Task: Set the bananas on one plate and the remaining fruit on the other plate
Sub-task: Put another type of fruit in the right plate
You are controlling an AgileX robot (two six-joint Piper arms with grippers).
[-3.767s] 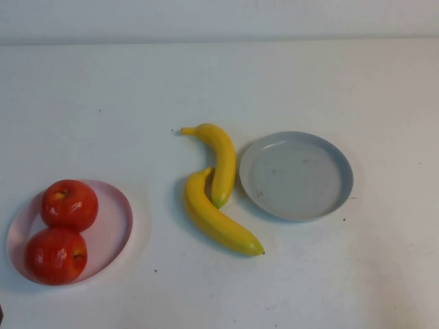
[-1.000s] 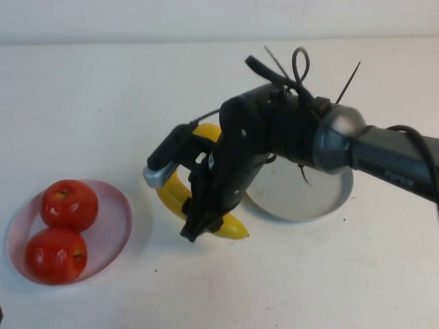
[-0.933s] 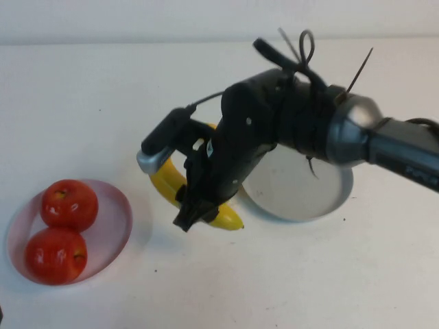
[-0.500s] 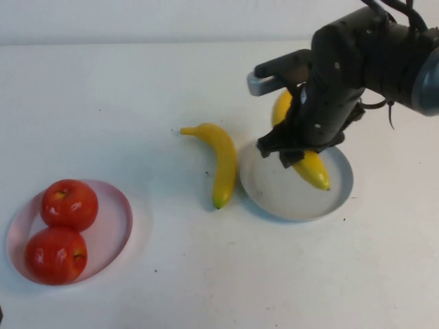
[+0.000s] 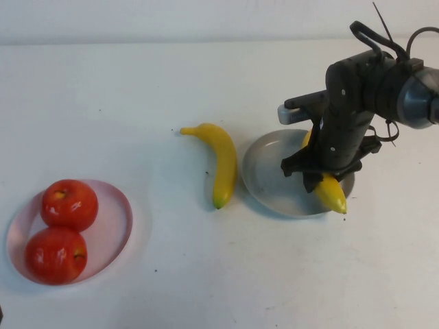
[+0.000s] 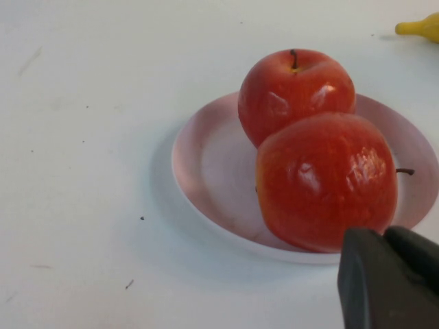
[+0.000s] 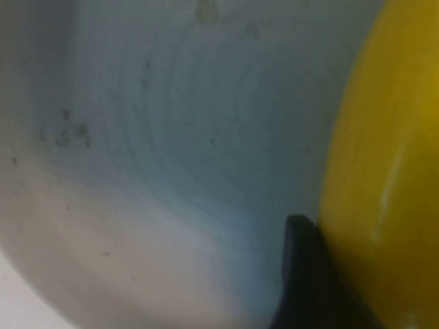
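The yellow banana (image 5: 330, 192) rests low in the grey-blue plate (image 5: 267, 179) and would stay inside the plate's rim, so it is time for my right gripper to open now.
My right gripper (image 5: 324, 175) is shut on a yellow banana (image 5: 330, 192) and holds it low over the right part of the grey-blue plate (image 5: 267, 179). The banana's tip reaches over the plate's near right rim. In the right wrist view a dark finger (image 7: 306, 274) presses against the banana (image 7: 384, 171) just above the plate's floor (image 7: 171, 137). The second banana (image 5: 221, 160) lies on the table just left of that plate. Two red apples (image 5: 68, 204) (image 5: 55, 255) sit on the pale pink plate (image 5: 113, 226) at the near left. My left gripper (image 6: 388, 274) hangs shut and empty beside the nearer apple (image 6: 326, 179).
The white table (image 5: 206, 274) runs to a pale wall at the back. The right arm's body and cables (image 5: 370, 75) rise over the plate's far right side. The lying banana's stem end shows in the left wrist view (image 6: 420, 27).
My right gripper took one banana from beside the other, carried it right over the grey-blue plate, and has now lowered it toward the plate's right side. The apples and the other banana stayed put.
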